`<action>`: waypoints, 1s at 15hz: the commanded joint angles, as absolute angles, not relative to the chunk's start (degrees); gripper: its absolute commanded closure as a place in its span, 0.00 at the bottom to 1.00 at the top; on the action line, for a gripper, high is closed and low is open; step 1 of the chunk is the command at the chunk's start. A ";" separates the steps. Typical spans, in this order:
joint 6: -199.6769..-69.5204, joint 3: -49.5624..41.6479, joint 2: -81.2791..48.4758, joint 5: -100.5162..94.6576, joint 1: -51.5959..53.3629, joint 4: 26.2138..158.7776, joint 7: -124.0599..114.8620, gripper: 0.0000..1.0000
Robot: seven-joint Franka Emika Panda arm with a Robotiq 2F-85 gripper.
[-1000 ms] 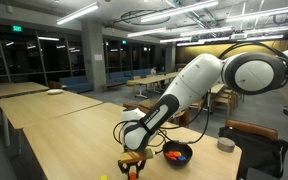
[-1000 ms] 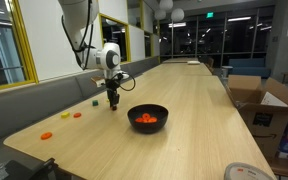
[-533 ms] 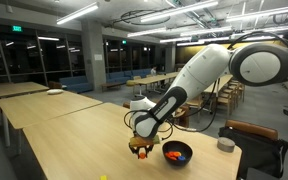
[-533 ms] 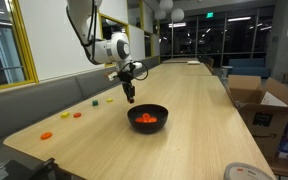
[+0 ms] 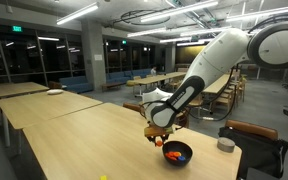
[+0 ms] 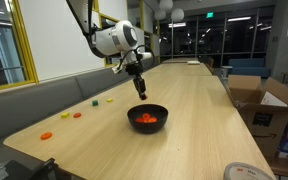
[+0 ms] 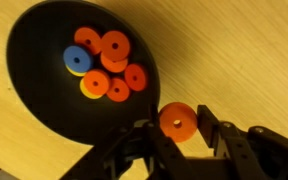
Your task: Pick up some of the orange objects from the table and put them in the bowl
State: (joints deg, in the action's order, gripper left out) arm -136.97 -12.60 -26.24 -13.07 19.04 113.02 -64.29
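I will keep the orange piece in my gripper and should move it about 8 cm across, over the black bowl, and about 2 cm up before letting go, because my fingers hold it outside the bowl's rim, above the tabletop.
My gripper (image 7: 176, 125) is shut on an orange ring-shaped piece (image 7: 177, 121) and holds it in the air just beside the rim of the black bowl (image 7: 39, 75). The bowl holds several orange rings (image 7: 115, 45), and a blue ring (image 7: 77, 59) on a yellow one. The gripper (image 5: 159, 139) (image 6: 140, 92) hangs higher than the bowl (image 5: 177, 153) (image 6: 148, 117) but to the side of it, above the light-wood table (image 6: 194, 110). More orange pieces (image 6: 47, 135) (image 6: 77, 114) lie near the table's edge.
A green piece (image 6: 92, 102) and a small yellow piece (image 6: 110, 99) lie on the table beside the orange ones. A small grey cylinder (image 5: 225, 144) stands past the bowl. A white round thing (image 6: 246, 172) sits at the table's near corner. Cardboard boxes (image 6: 252, 105) stand beside the table.
My gripper has risen from the table with the orange piece in it and moved across to the bowl. The arm has swung with it.
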 commanded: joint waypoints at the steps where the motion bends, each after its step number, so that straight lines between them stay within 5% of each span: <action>1: -132.23 -12.46 -20.75 -19.03 18.69 117.05 -70.92 0.82; 7: -124.22 -8.61 -17.90 -19.87 15.11 118.80 -71.54 0.82; 8: -124.18 -7.93 -17.60 -19.20 14.28 119.20 -71.16 0.32; 9: -124.10 -7.35 -17.39 -18.93 13.57 119.45 -70.68 0.32; 13: -126.82 -5.60 -14.25 -17.60 10.09 122.94 -66.81 0.02; 15: -127.16 -5.04 -9.70 -17.71 8.47 126.68 -62.38 0.00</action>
